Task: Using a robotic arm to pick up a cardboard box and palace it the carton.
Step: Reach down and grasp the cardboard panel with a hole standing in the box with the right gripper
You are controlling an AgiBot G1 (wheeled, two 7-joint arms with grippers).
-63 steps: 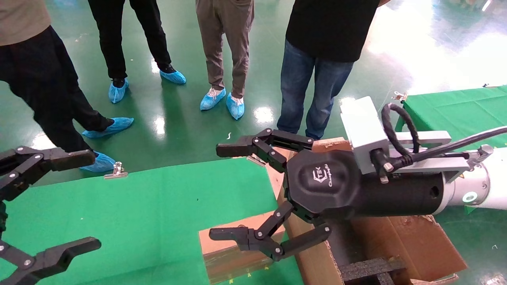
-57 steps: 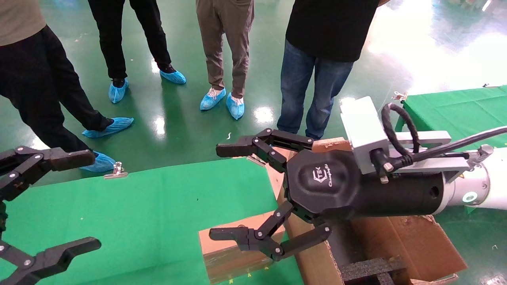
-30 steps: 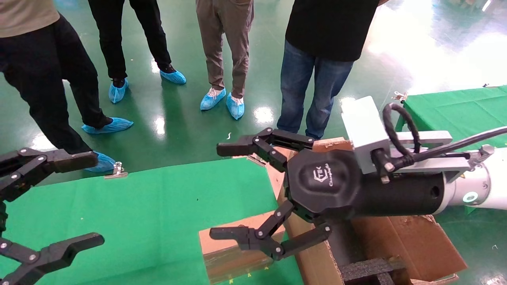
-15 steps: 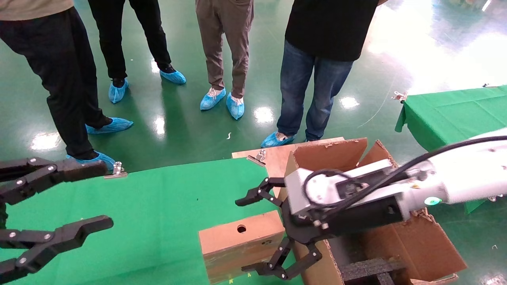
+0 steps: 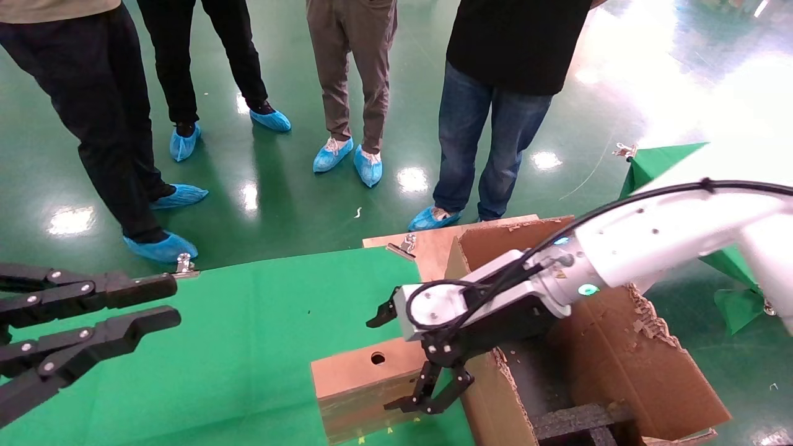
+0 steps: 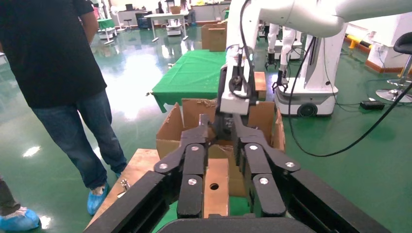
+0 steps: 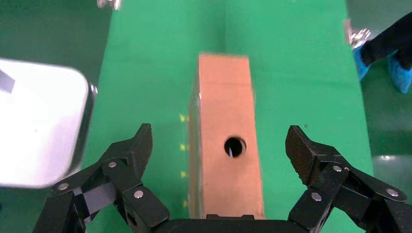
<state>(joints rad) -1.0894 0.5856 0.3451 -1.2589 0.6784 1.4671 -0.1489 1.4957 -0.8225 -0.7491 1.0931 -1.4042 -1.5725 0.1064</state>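
The fingers of my right gripper are still above the cardboard box's holed top side (image 5: 360, 359) (image 7: 227, 116), so my right gripper needs to move lower before it closes on the cardboard box.
The small brown cardboard box (image 5: 353, 381) with a round hole lies on the green table (image 5: 248, 322), against the carton's left wall. The large torn carton (image 5: 595, 347) stands to its right, with black foam inside. The white robotic arm (image 5: 650, 238) reaches down from the right. Its right gripper (image 5: 390, 362) is open, with its fingers still above the top of the box's right end and touching nothing. In the right wrist view the box (image 7: 226, 145) lies between the wide-open gripper (image 7: 219, 145). My left gripper (image 5: 170, 302) hovers at the left and is empty, with a narrow gap between its fingers (image 6: 192, 170).
Several people in blue shoe covers stand on the green floor beyond the table. A metal clip (image 5: 184, 265) sits on the table's far edge. A wooden board (image 5: 427, 244) lies by the carton. Another green-covered table (image 5: 657, 161) is at the far right.
The right arm has swung from high in front of the camera down over the box, gripper still open. The left gripper's fingers have closed to a narrow gap. The person at left has shifted stance.
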